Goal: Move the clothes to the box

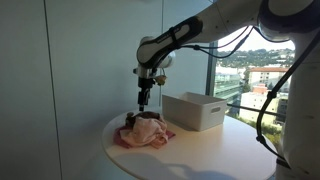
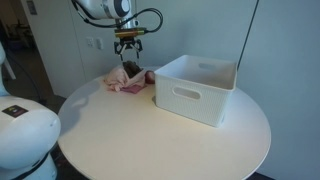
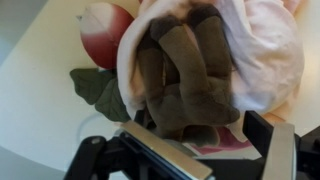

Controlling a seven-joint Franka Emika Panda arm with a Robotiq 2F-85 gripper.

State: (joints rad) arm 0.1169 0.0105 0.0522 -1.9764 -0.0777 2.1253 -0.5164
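The robot's gripper isn't ready to close yet, as there is a gap between its fingers and the brown stuffed toy (image 3: 185, 75) on the pink heap. It should go lower first and then close on that toy.
A heap of pink clothes (image 1: 146, 133) lies on the round white table (image 1: 200, 150), beside the white box (image 1: 196, 110). In the other exterior view the heap (image 2: 128, 81) lies left of the box (image 2: 196, 88). My gripper (image 1: 144, 101) hangs straight above the heap, pointing down, also seen in an exterior view (image 2: 128, 60). In the wrist view the gripper (image 3: 200, 130) is open, its fingers on either side of a brown stuffed toy that lies on top of the pink cloth (image 3: 265, 60). The fingers do not touch the stuffed toy yet.
A red and green stuffed toy vegetable (image 3: 100, 40) lies at the side of the heap. Large windows stand behind the table (image 2: 150, 140). A white rounded object (image 2: 20, 130) stands at the table's near left edge.
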